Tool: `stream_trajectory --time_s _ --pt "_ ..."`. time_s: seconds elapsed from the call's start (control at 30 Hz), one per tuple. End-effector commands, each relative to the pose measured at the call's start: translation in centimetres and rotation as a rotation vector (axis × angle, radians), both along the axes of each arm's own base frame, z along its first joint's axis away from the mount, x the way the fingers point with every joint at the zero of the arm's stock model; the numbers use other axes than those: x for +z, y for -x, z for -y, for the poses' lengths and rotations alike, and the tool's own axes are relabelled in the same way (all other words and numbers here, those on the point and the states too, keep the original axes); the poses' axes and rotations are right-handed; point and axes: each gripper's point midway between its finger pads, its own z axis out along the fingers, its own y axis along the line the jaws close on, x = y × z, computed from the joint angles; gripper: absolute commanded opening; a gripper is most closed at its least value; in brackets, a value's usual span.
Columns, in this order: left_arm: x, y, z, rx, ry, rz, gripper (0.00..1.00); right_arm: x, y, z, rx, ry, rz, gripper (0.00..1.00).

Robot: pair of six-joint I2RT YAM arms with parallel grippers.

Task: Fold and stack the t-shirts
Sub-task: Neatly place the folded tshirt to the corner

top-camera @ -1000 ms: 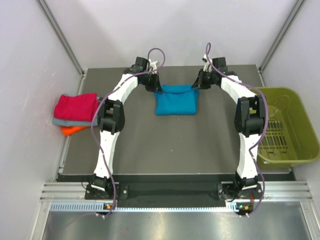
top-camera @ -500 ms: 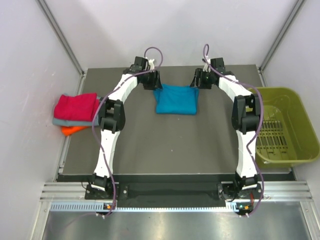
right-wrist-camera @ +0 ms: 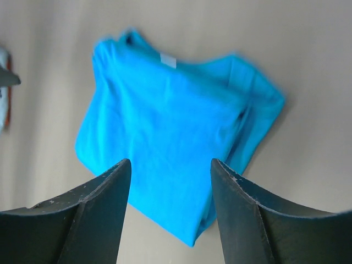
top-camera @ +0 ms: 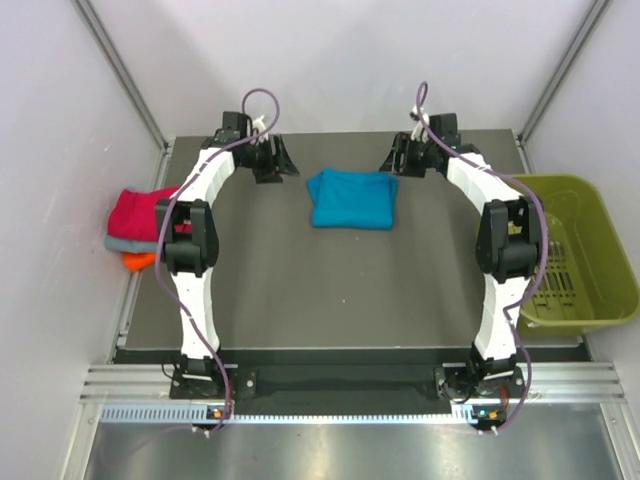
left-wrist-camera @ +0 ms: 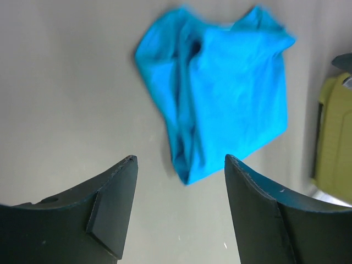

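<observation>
The robot's left gripper needs to reach the folded teal-blue t-shirt and pick it up by its side edge nearest the stack, so that the t-shirt's body stays free for stacking.
A teal-blue t-shirt (top-camera: 351, 198) lies folded into a rough rectangle at the far middle of the table; both wrist views show it lying free, in the left wrist view (left-wrist-camera: 220, 88) and in the right wrist view (right-wrist-camera: 170, 137). My left gripper (top-camera: 283, 165) stands open to the left of it, with bare table between its fingers (left-wrist-camera: 115, 203). At the shirt's right far corner my right gripper (top-camera: 392, 160) is open above it, holding nothing. A stack of folded t-shirts sits at the table's left edge: magenta-red (top-camera: 138, 212) on top, grey (top-camera: 122, 244), orange (top-camera: 138, 261) at the bottom.
An olive-green plastic bin (top-camera: 590, 240) stands off the table's right side. The left arm's elbow (top-camera: 185, 235) hangs beside the folded stack. Walls and frame posts close in the back and both sides.
Both grippers were shut on the teal shirt's far corners a second ago; both have opened and let go. The left gripper has drawn away to the left, the right one slightly back.
</observation>
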Motion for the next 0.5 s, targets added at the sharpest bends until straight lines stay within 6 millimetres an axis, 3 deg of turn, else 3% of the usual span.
stream_trajectory --time_s 0.0,0.2,0.33,0.47 --pt "-1.5 1.2 0.7 -0.039 0.101 -0.076 0.69 -0.9 1.7 -2.4 0.072 -0.035 -0.027 0.59" --pt "-4.9 0.0 -0.1 -0.015 0.106 -0.127 0.69 -3.5 2.0 -3.7 0.112 0.001 -0.057 0.60" --pt "-6.3 -1.1 0.8 -0.031 0.170 -0.138 0.70 -5.2 2.1 -4.0 0.128 0.031 -0.072 0.59" --pt "-9.7 -1.0 1.9 -0.061 0.180 -0.185 0.70 -7.2 2.4 -3.6 0.133 0.063 -0.102 0.59"
